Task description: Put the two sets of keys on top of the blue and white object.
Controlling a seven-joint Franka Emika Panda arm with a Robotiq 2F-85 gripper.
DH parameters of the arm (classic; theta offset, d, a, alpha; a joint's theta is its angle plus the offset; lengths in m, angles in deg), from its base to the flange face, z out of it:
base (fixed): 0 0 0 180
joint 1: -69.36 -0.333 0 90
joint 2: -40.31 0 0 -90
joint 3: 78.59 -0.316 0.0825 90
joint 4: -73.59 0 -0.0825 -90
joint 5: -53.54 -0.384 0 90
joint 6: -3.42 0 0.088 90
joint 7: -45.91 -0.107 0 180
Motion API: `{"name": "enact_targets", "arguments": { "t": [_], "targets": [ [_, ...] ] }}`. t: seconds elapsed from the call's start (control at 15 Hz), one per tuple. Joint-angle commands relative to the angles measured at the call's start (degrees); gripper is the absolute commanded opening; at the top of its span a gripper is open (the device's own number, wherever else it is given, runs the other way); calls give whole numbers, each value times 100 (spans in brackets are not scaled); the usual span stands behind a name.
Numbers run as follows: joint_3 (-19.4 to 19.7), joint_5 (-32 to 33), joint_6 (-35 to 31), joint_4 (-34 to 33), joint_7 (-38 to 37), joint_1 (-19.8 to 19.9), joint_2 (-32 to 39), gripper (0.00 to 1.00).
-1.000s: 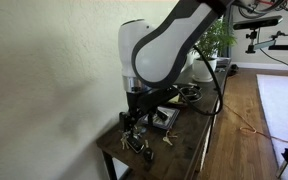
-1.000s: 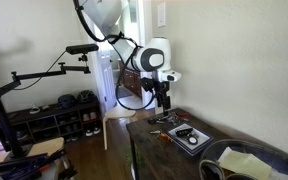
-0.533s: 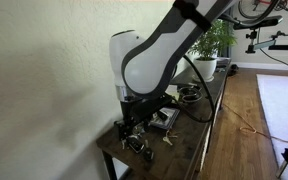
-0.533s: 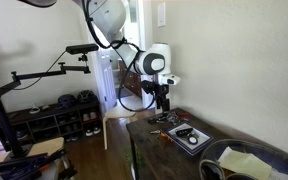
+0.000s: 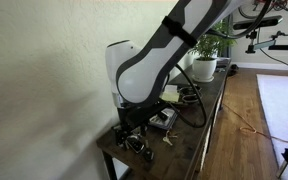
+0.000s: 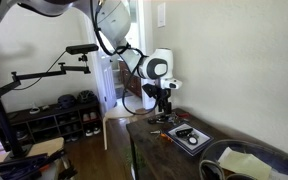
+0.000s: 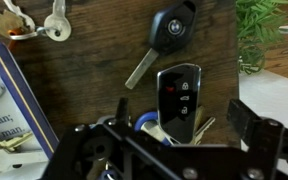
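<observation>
I should close now: my fingers reach the table beside both long edges of the black remote fob [image 7: 179,98].
In the wrist view a black remote fob [image 7: 179,98] lies on the dark wooden table with a blue ring [image 7: 144,124] and a brass key. A black flip key [image 7: 169,35] lies just beyond it. A second set with a silver ring [image 7: 52,25] lies at the top left. The blue and white object [image 7: 9,105] lies flat at the left edge. My gripper [image 7: 164,140] is open, with its fingers either side of the remote fob and nothing held. In both exterior views it hangs low over the table end [image 5: 134,130] [image 6: 164,108].
The narrow dark table [image 5: 206,125] stands against a white wall. A potted plant [image 5: 206,60] stands at its far end. A round dark tray [image 6: 246,160] with a yellowish sheet of paper lies on the table. An orange cable lies on the wooden floor.
The arm has bent further and come down, so the gripper is lower and closer over the keys at the table's end. Nothing has been taken hold of.
</observation>
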Motion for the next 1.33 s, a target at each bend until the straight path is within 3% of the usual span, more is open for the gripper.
{"name": "enact_targets", "arguments": {
  "t": [0.0, 0.13, 0.73, 1.27],
  "targets": [
    [72, -64, 277, -271, -52, -71, 162, 100],
    [64, -73, 288, -306, -20, -54, 211, 72],
    [90, -57, 308, -321, 13, -30, 228, 16],
    [161, 12, 86, 122, -64, -80, -153, 16]
  ]
}}
